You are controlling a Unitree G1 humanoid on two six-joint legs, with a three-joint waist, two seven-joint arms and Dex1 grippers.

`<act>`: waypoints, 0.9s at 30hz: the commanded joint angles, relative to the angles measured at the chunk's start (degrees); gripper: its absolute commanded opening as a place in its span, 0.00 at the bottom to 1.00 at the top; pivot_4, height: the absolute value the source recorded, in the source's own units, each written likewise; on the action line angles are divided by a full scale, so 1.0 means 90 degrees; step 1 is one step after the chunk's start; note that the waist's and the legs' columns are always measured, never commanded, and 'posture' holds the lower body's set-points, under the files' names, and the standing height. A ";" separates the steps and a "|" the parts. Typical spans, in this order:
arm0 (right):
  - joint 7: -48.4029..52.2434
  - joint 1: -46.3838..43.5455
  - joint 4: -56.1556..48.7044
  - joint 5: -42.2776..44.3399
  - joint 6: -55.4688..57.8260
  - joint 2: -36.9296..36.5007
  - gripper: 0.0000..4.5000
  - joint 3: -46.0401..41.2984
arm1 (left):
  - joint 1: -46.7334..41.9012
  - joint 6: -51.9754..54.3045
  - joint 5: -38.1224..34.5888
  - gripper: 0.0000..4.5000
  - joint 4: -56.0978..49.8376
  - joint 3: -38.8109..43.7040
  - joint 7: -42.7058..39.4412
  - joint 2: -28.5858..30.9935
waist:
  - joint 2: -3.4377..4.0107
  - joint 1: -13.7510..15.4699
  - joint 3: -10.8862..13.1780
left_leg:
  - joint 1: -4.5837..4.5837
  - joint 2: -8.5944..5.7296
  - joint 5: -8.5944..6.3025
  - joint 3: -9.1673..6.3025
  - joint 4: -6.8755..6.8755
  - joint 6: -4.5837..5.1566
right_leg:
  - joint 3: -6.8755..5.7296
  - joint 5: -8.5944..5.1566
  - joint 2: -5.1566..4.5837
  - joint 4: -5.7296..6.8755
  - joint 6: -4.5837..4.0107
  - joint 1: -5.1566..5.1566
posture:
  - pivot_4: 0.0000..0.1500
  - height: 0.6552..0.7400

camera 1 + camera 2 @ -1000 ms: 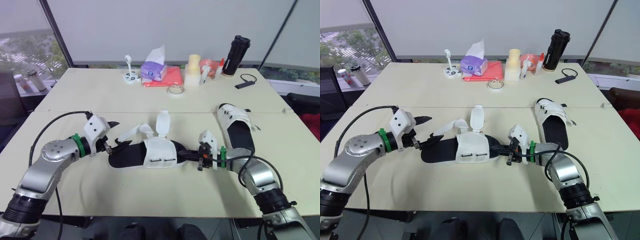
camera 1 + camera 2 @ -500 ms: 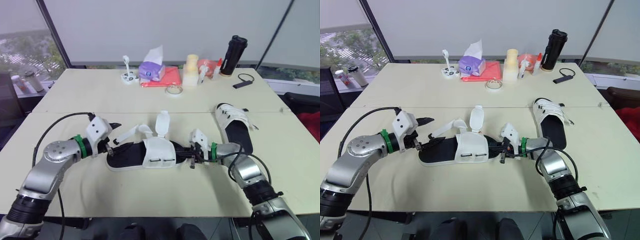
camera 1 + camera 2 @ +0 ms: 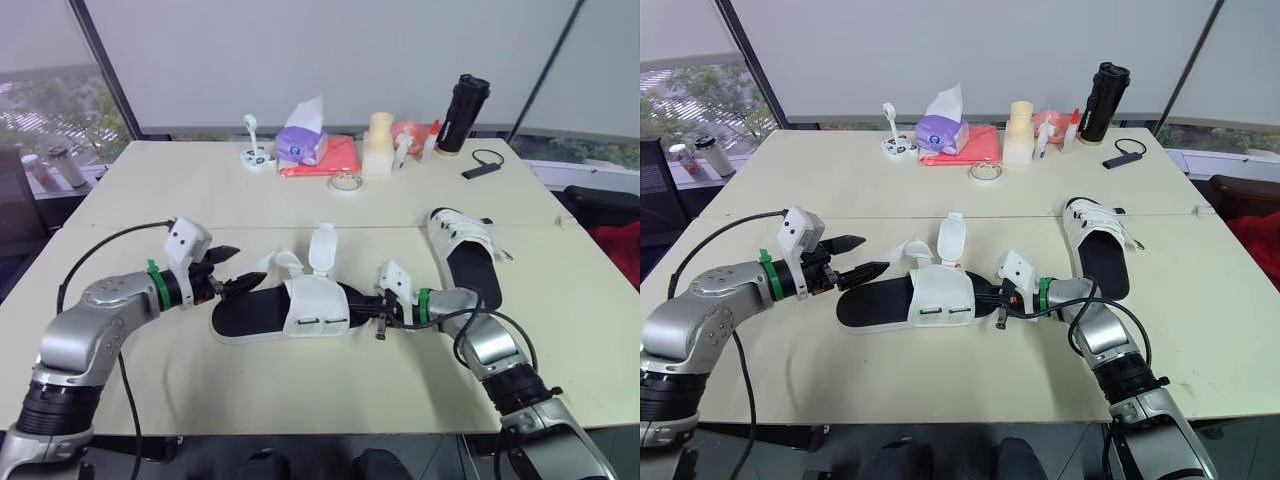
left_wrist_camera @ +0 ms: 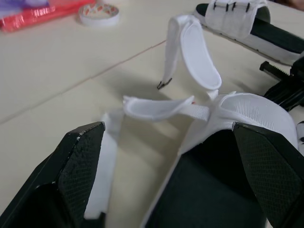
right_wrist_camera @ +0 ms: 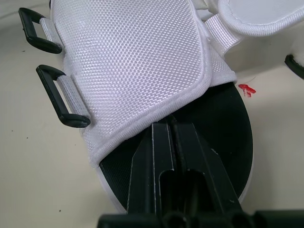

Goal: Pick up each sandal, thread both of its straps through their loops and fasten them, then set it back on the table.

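Observation:
The loose white strap needs to go through its loop, so my left gripper will grab the strap [image 4: 96, 213] by its middle, near the padded part, next.
An unfastened white sandal with a black sole [image 3: 290, 310] lies at the table's middle. One loose strap [image 3: 323, 245] stands upright and the other [image 3: 268, 265] trails toward the heel. Its two black loops [image 5: 59, 92] sit on the side flap. My left gripper [image 3: 235, 270] is open at the heel, one finger [image 4: 80, 161] on each side of the sole's end. My right gripper [image 3: 377, 318] is shut on the toe end of that sole [image 5: 223, 142]. A second sandal [image 3: 465, 255], straps fastened, lies flat to the right.
Along the table's far edge stand a tissue pack [image 3: 308, 145], a red packet [image 3: 335, 155], a tape roll [image 3: 347, 182], a cream bottle [image 3: 378, 143], a black flask [image 3: 466, 100] and a small black device [image 3: 480, 167]. A seam [image 3: 150, 226] crosses the table behind the sandals.
The view has shifted. My right gripper has moved left onto the sandal's toe end. My left gripper has stayed open at the heel, a little higher.

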 commanded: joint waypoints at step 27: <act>-0.0294 0.0134 0.0074 -0.0286 0.0189 0.0268 0.00 0.0147 | -0.3655 0.1881 -0.0368 0.94 0.6036 0.1539 0.1766 -0.2157 | -0.0033 -0.0139 -0.0014 | 0.0004 -0.0002 0.0000 -0.0001 -0.0009 -0.0007 | -0.0003 0.0000 0.0000 0.0002 0.0000 -0.0007 | 1.00 1.00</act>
